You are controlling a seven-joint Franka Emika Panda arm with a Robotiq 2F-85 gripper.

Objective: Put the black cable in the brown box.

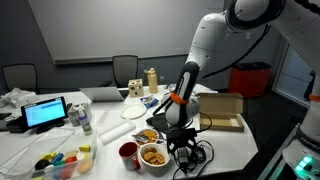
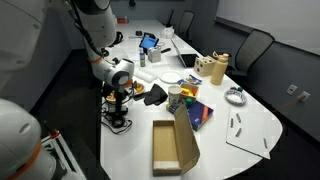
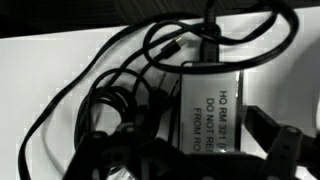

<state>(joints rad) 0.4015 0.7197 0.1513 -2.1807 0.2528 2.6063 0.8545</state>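
Note:
My gripper's fingers reach past the adapter's near end, along its sides. My gripper should close on the labelled adapter now.
The black cable [image 3: 120,100] lies in a tangled heap on the white table, with its power adapter [image 3: 215,95] carrying a white printed label. The heap also shows in both exterior views [image 1: 188,153] [image 2: 117,122], near the table edge. My gripper [image 3: 190,155] is low over the heap, right above the adapter, with dark fingers showing on either side of it; it looks open. It also shows in both exterior views [image 1: 181,139] [image 2: 118,101]. The brown box [image 1: 226,113] [image 2: 170,147] stands open and empty on the table beside the cable.
Close to the cable are a snack bowl [image 1: 153,154], a red cup [image 1: 128,153] and a plate of food [image 1: 147,135]. A tablet [image 1: 45,113], a bottle [image 1: 85,120] and colourful containers [image 1: 60,162] stand further off. Papers [image 2: 245,130] and office chairs [image 2: 255,45] are nearby.

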